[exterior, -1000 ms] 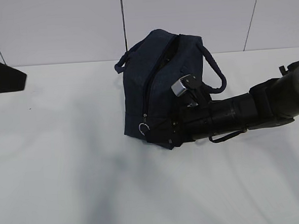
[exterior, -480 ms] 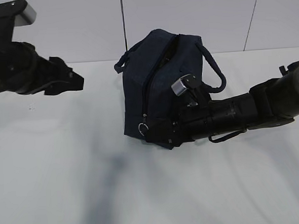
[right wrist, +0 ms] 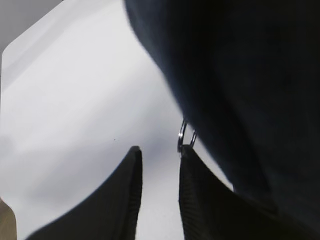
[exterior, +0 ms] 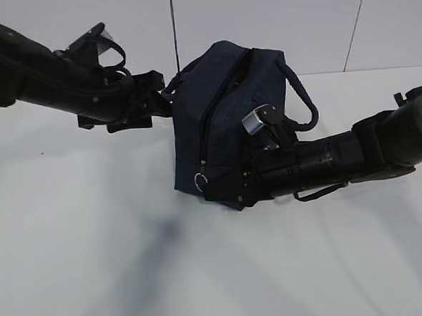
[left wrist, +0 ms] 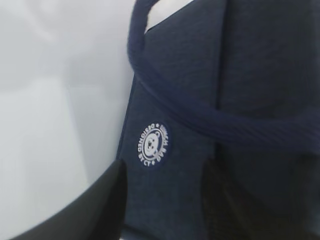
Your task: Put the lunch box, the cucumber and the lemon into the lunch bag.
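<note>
The zipper lies flush along the bag's soft cloth, but its metal ring pull sticks out. My right gripper will next pinch the zipper (exterior: pixel 204 142) by the metal ring pull (exterior: pixel 200 180).
The navy lunch bag (exterior: pixel 230 114) stands on the white table, its zipper running down to a metal ring pull (exterior: pixel 200 180). My left gripper (exterior: pixel 159 102) is at the bag's left side by a loop handle (exterior: pixel 170 91). In the left wrist view the gripper (left wrist: pixel 165 200) is open, with the bag's side panel and white logo (left wrist: pixel 152 145) just ahead between the jaws. My right gripper (exterior: pixel 216 190) is at the bag's near lower end. In the right wrist view it (right wrist: pixel 160 150) is open and empty, with the ring pull (right wrist: pixel 184 137) at one fingertip. The lunch box, cucumber and lemon are out of view.
The white table (exterior: pixel 94 244) spreads to the front and left of the bag. A pale wall (exterior: pixel 260 19) stands close behind it. The bag's right handle (exterior: pixel 304 106) loops over my right arm (exterior: pixel 354 156).
My left arm has swung in from the far left and now reaches the bag's left side. My right arm has stayed at the ring pull.
</note>
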